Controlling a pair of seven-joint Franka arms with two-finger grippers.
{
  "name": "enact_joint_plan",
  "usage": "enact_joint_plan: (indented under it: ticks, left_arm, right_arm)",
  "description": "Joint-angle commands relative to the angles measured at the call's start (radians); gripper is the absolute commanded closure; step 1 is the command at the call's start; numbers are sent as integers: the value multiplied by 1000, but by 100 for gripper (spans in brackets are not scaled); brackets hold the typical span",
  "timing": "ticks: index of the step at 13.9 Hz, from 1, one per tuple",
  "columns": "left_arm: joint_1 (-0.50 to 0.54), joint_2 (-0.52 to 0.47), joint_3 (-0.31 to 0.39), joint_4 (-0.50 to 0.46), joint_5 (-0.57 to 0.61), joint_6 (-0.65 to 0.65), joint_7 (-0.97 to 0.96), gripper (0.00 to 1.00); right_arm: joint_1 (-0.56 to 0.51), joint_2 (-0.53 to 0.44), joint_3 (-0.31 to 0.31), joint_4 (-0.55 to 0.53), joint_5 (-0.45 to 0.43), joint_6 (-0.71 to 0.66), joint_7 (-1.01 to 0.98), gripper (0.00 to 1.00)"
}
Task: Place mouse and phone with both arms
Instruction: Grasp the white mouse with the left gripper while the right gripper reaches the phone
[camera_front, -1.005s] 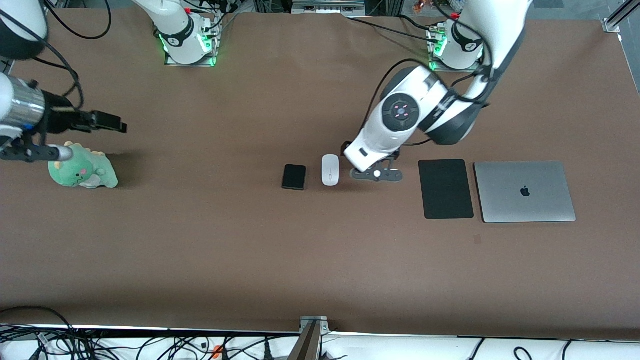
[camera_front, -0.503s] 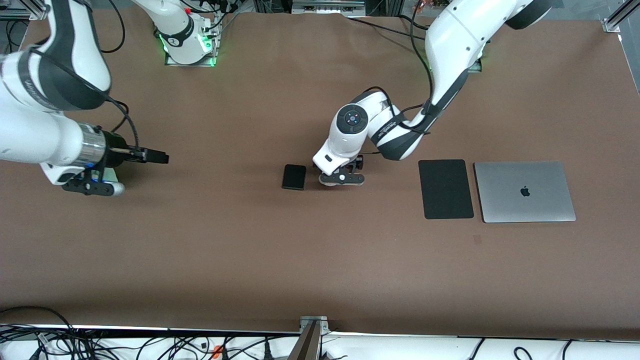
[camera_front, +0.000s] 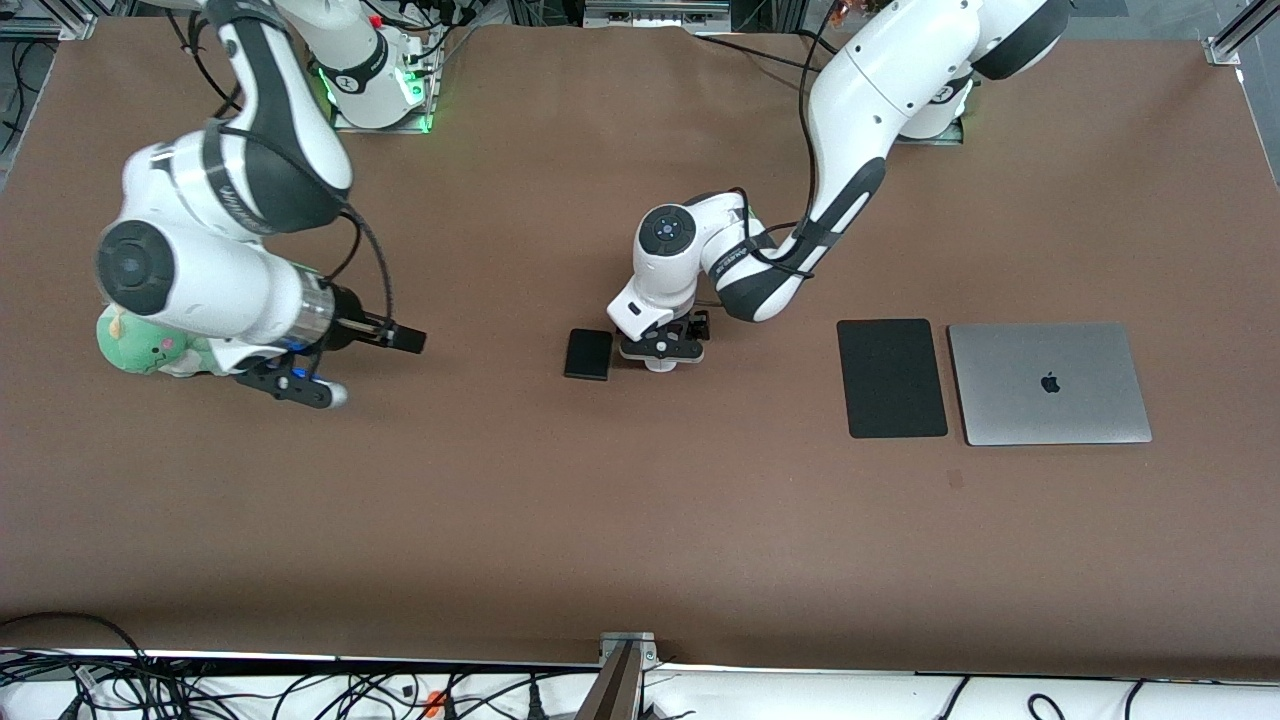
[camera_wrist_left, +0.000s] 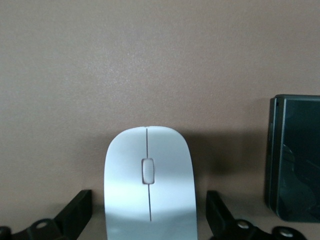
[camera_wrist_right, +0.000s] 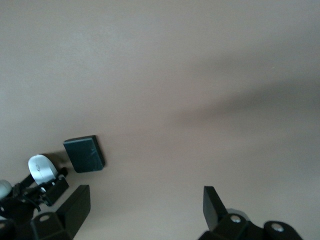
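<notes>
The white mouse should go on the black pad, so my left gripper next needs to grab the mouse by its long side edges.
The white mouse lies on the brown table between the open fingers of my left gripper, with a gap on each side. In the front view the left gripper covers most of the mouse. The small black phone lies flat right beside it, toward the right arm's end; it also shows in the left wrist view. My right gripper hangs open and empty over bare table beside a green plush. Its wrist view shows the phone and the mouse some way off.
A green dinosaur plush sits partly under the right arm's wrist. A large flat black pad and a closed silver laptop lie side by side toward the left arm's end. Cables hang along the table's front edge.
The left gripper has moved from beside the mouse to over it, fingers straddling it. The right arm has swung from the table's end toward the middle, past the plush.
</notes>
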Motion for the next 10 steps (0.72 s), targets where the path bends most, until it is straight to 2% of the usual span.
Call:
enact_joint_plan:
  ticks: [1,2,3,4,6,8,10]
  left_arm:
    - [-22,3,18,16,28,2,-27,31]
    - [-16,-2,18,14,26,-1,-27,53]
    - [-11,-3,16,14,23,-1,-24,67]
    - [-8,-11,15,17,16,-1,-23,75]
    - [7,-28,8,19,10,-12,-21,79]
    - [59,-49,-28,16,-23,-33,-15,79]
    - [182,-74,-137,26,-26,-140,0,79]
  right_arm:
    - [40,29,-6,-5,14,66,71,0]
    - [49,38,-6,-7,14,87,76,0]
    - [55,47,-6,-7,14,103,85,0]
    - [61,55,-6,-8,14,119,101,0]
    - [74,69,-6,-8,14,144,113,0]
    - [78,75,-6,-8,14,150,121,0]
    - [78,75,-6,-8,14,153,121,0]
